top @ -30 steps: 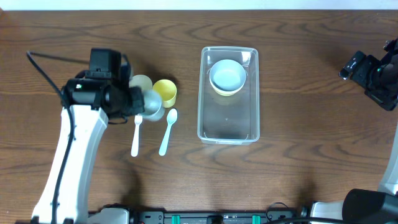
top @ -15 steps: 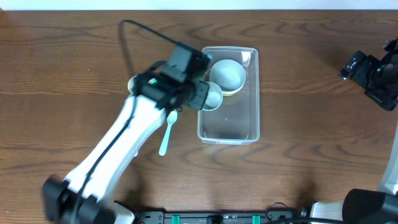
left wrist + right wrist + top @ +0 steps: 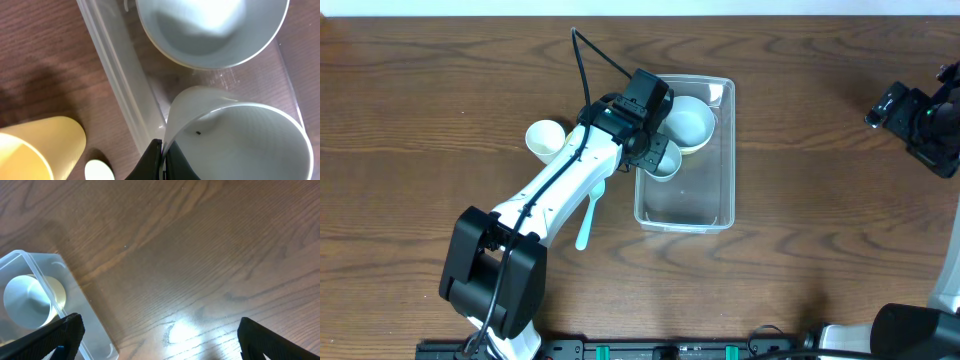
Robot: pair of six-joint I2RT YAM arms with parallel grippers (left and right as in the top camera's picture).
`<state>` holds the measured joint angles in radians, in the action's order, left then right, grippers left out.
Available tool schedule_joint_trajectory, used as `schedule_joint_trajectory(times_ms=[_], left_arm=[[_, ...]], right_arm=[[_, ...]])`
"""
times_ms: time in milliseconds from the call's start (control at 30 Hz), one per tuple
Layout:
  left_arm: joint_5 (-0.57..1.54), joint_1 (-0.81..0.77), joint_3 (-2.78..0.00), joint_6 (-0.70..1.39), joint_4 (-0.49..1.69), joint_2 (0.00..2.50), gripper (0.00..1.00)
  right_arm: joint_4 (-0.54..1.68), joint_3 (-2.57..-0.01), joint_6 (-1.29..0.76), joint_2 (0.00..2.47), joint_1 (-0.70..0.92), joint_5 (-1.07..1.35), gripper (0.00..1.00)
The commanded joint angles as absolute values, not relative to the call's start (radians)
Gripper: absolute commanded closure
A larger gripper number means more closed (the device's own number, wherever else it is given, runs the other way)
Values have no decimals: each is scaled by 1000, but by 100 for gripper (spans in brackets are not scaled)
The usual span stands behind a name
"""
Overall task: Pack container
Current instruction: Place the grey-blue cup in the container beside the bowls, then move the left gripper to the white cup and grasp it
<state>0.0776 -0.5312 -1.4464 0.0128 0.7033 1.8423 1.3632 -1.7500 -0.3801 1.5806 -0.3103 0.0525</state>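
The pale grey cup's base (image 3: 665, 167) (image 3: 189, 99) is down at the container's bottom, so the cup would stand there if released. I will open my left gripper.
The clear rectangular container (image 3: 718, 190) lies at the table's middle with a white bowl (image 3: 690, 122) in its far end. My left gripper (image 3: 655, 152) is shut on the rim of a pale grey cup (image 3: 665, 162), held inside the container next to the bowl. The left wrist view shows the fingers (image 3: 163, 159) pinching the cup's wall (image 3: 240, 142), the bowl (image 3: 210, 30) beyond it and the container's side wall (image 3: 117, 85). My right gripper (image 3: 918, 118) is wide open (image 3: 160, 340) over bare table at the far right, with the container (image 3: 75, 297) to its lower left.
A pale cup (image 3: 546, 137) stands left of the container. A yellow cup (image 3: 35, 150) stands just outside the container wall, under my left arm. A light blue spoon (image 3: 588, 215) lies on the table in front of it. A spoon's pale bowl (image 3: 98, 170) shows beside the yellow cup.
My left arm has carried the grey cup from the table's left side rightward into the container, beside the bowl. The pale cup is uncovered again. The right arm has not moved.
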Motion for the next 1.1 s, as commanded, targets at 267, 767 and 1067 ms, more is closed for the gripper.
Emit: schedule_joint_trajectory(times_ms=[267, 767, 1067], left_arm=[[63, -527, -1604, -4, 821, 1785, 44], [14, -257, -1671, 76, 1142, 1696, 38], [48, -89, -1633, 80, 1103, 1819, 40]], right_arm=[[1362, -1750, -377, 1583, -314, 49, 1], [1362, -1750, -377, 1583, -314, 49, 1], [1362, -1750, -377, 1583, -314, 49, 1]])
